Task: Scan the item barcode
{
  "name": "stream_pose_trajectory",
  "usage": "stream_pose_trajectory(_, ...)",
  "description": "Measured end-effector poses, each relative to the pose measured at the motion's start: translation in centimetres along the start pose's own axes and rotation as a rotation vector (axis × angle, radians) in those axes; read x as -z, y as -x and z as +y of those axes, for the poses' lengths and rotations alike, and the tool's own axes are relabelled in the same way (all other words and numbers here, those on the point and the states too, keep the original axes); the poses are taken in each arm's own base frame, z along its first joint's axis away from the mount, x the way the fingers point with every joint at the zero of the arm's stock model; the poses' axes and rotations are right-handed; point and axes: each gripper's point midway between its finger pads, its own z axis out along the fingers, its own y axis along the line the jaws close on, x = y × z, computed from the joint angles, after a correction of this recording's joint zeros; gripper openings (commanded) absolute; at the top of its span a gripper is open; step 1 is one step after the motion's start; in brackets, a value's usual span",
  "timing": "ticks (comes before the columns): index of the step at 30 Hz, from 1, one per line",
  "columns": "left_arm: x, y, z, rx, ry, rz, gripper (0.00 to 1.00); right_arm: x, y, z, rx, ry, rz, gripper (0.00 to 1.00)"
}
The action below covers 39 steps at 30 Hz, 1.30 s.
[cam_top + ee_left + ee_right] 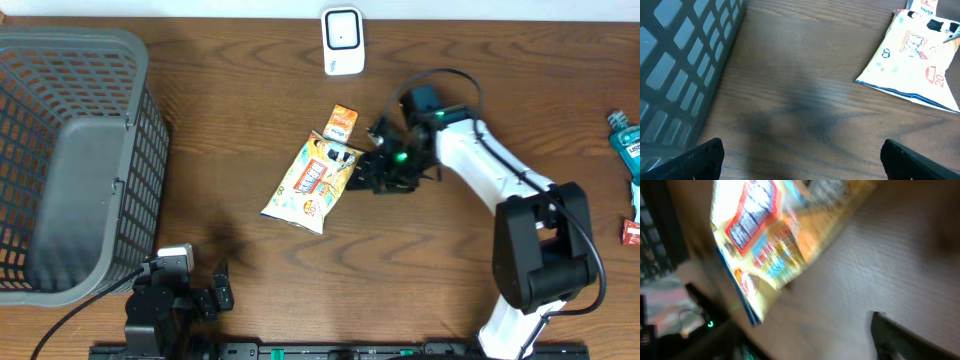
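Note:
My right gripper is about to take hold of the snack bag (312,180) by its edge near the orange box, so it can turn the bag over for barcode scanning.
The item, a yellow snack bag (312,180) with red and blue print, lies flat on the wooden table (420,280) near the middle. My right gripper (362,170) sits at the bag's right edge with its jaws apart. In the blurred right wrist view the bag (760,235) fills the upper left and nothing lies between the jaws of the right gripper (800,340). A white scanner (342,40) stands at the back edge. My left gripper (210,295) rests open at the front left; its wrist view shows the left gripper (802,162) over bare wood, with the bag (912,55) far ahead.
A grey mesh basket (80,150) takes up the left side and shows in the left wrist view as a basket wall (680,60). A small orange box (342,122) lies just behind the bag. A blue bottle (625,140) and a red packet (632,232) sit at the right edge.

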Motion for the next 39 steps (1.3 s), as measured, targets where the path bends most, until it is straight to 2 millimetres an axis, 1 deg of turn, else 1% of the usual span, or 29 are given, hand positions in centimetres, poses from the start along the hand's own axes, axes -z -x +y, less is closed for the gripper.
stream_pose_trajectory(1, 0.0, 0.0, 0.0, 0.0, 0.0, 0.0, 1.0, -0.4, 0.3, 0.4, -0.006, -0.014, -0.01, 0.91)
stream_pose_trajectory(3, 0.0, 0.0, 0.0, 0.0, 0.0, 0.0, 1.0, -1.2, 0.5, 1.2, -0.05, -0.049, -0.025, 0.99)
stream_pose_trajectory(8, 0.0, 0.0, 0.0, 0.0, 0.0, 0.0, 1.0, -3.4, 1.2, 2.2, -0.187, -0.182, -0.117, 0.99)
stream_pose_trajectory(11, 0.0, 0.0, 0.0, 0.0, 0.0, 0.0, 1.0, -4.4, 1.2, 2.4, -0.292, -0.253, -0.174, 0.99)
stream_pose_trajectory(13, 0.0, 0.0, 0.0, 0.0, 0.0, 0.0, 1.0, -5.1, 1.5, 2.2, -0.349, -0.278, -0.208, 0.99)
stream_pose_trajectory(14, 0.0, 0.0, 0.0, 0.0, 0.0, 0.0, 1.0, -5.7, 1.7, 1.3, -0.4, -0.303, -0.22, 0.99)
stream_pose_trajectory(15, 0.0, 0.0, 0.0, 0.0, 0.0, 0.0, 1.0, -5.9, 1.8, 1.0, -0.411, -0.309, -0.223, 0.99)
stream_pose_trajectory(17, 0.0, 0.0, 0.0, 0.0, 0.0, 0.0, 1.0, -6.9, 2.1, -0.2, -0.454, -0.338, -0.226, 0.99)
stream_pose_trajectory(19, 0.0, 0.0, 0.0, 0.0, 0.0, -0.001, 1.0, -7.0, 3.8, 0.4, -0.447, -0.305, -0.278, 0.99)
stream_pose_trajectory(20, 0.0, 0.0, 0.0, 0.0, 0.0, 0.0, 1.0, -7.2, 4.7, 0.7, -0.442, -0.291, -0.295, 0.89)
stream_pose_trajectory(21, 0.0, 0.0, 0.0, 0.0, 0.0, 0.0, 1.0, -7.4, 5.6, 1.1, -0.428, -0.271, -0.318, 0.76)
stream_pose_trajectory(23, 0.0, 0.0, 0.0, 0.0, 0.0, 0.0, 1.0, -8.0, 6.8, 1.4, -0.4, -0.249, -0.338, 0.55)
stream_pose_trajectory(25, 0.0, 0.0, 0.0, 0.0, 0.0, 0.0, 1.0, -8.6, 7.3, 1.4, -0.384, -0.235, -0.332, 0.14)
stream_pose_trajectory(26, 0.0, 0.0, 0.0, 0.0, 0.0, 0.0, 1.0, -9.0, 7.3, 1.4, -0.369, -0.227, -0.32, 0.01)
stream_pose_trajectory(29, 0.0, 0.0, 0.0, 0.0, 0.0, 0.0, 1.0, -9.8, 6.9, 1.8, -0.346, -0.191, -0.27, 0.01)
stream_pose_trajectory(32, 0.0, 0.0, 0.0, 0.0, 0.0, 0.0, 1.0, -9.6, 7.0, 1.9, -0.312, -0.182, -0.257, 0.02)
stream_pose_trajectory(34, 0.0, 0.0, 0.0, 0.0, 0.0, 0.0, 1.0, -9.3, 6.3, 1.7, -0.303, -0.2, -0.229, 0.02)
stream_pose_trajectory(36, 0.0, 0.0, 0.0, 0.0, 0.0, 0.0, 1.0, -8.4, 4.9, 0.9, -0.325, -0.258, -0.196, 0.01)
stream_pose_trajectory(39, 0.0, 0.0, 0.0, 0.0, 0.0, 0.0, 1.0, -5.9, 2.3, -1.4, -0.376, -0.409, -0.18, 0.01)
